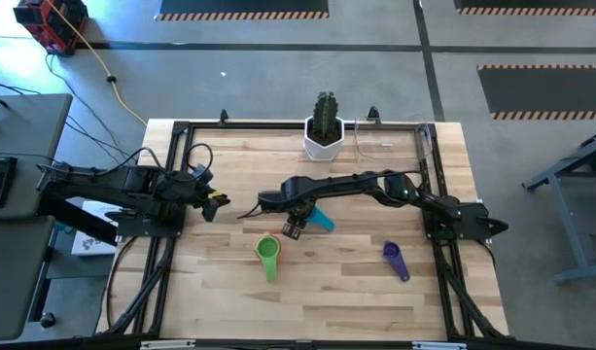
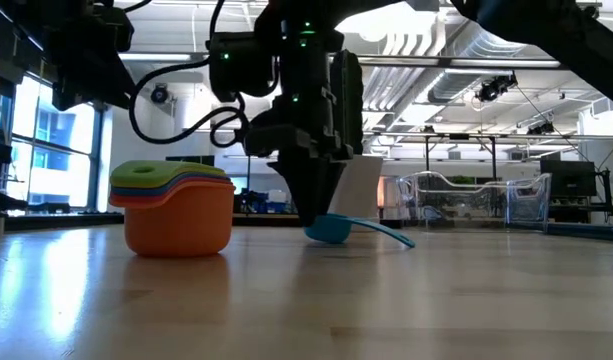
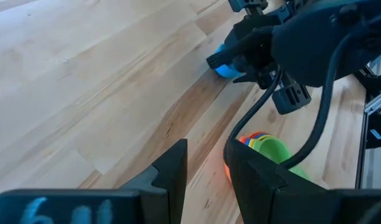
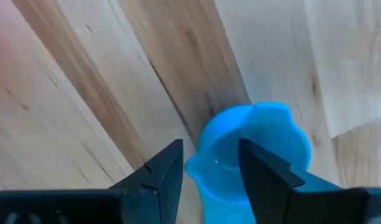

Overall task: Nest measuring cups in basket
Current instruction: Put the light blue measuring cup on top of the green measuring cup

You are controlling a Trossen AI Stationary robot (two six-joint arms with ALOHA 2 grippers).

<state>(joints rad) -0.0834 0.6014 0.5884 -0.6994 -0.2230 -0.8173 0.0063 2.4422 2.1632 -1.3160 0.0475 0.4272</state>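
Note:
I need to put the blue cup into the green cup, so next I should grab the blue cup by its bowl's rim [image 4: 200,180] with my right gripper.
A blue measuring cup [image 1: 321,219] lies on the table's middle, its handle [image 2: 386,235] resting on the wood. My right gripper [image 4: 210,149] points down at the cup, open. One finger [image 4: 265,174] stands over the bowl and the other [image 4: 162,177] outside the rim [image 4: 193,165]. A nested stack of cups [image 2: 176,210], orange lowest and green on top, stands to the near left of the blue cup. A purple cup [image 1: 396,259] lies at the near right. The clear basket [image 1: 390,141] stands at the far edge. My left gripper [image 3: 206,149] waits open above the table's left side. My right gripper comes at the blue cup from above with its fingers on either side of the bowl's wall [image 4: 196,168]. Whether either finger touches the wall I cannot tell. The cup sits tipped back onto its handle on the table.
A white pot with a cactus [image 1: 324,134] stands at the far edge, left of the basket. The stack's green handle [image 1: 271,271] points toward the near edge. Bare wood lies along the near edge between the stack and the purple cup.

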